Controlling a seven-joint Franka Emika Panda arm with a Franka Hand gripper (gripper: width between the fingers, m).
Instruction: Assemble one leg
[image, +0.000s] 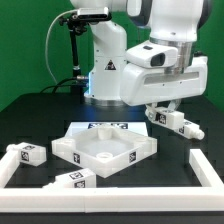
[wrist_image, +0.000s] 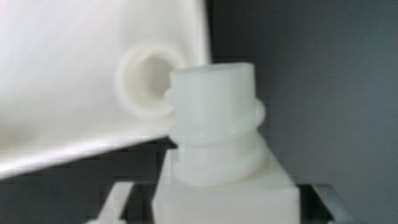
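Observation:
The leg stays in my gripper for now until I've lowered it about 7 cm, to be set down on the black table. The leg would drop if I opened now.
My gripper is shut on a white leg with tag markers, held low just off the right corner of the big white square panel. In the wrist view the leg fills the middle between my fingers, its threaded end pointing at a round hole in the panel. The end lies beside the hole; I cannot tell whether it touches. Two more legs lie loose on the table at the exterior view's left and at the front.
White L-shaped rails lie at the table's right front and left front. The arm's white base stands behind the panel, with a black stand beside it.

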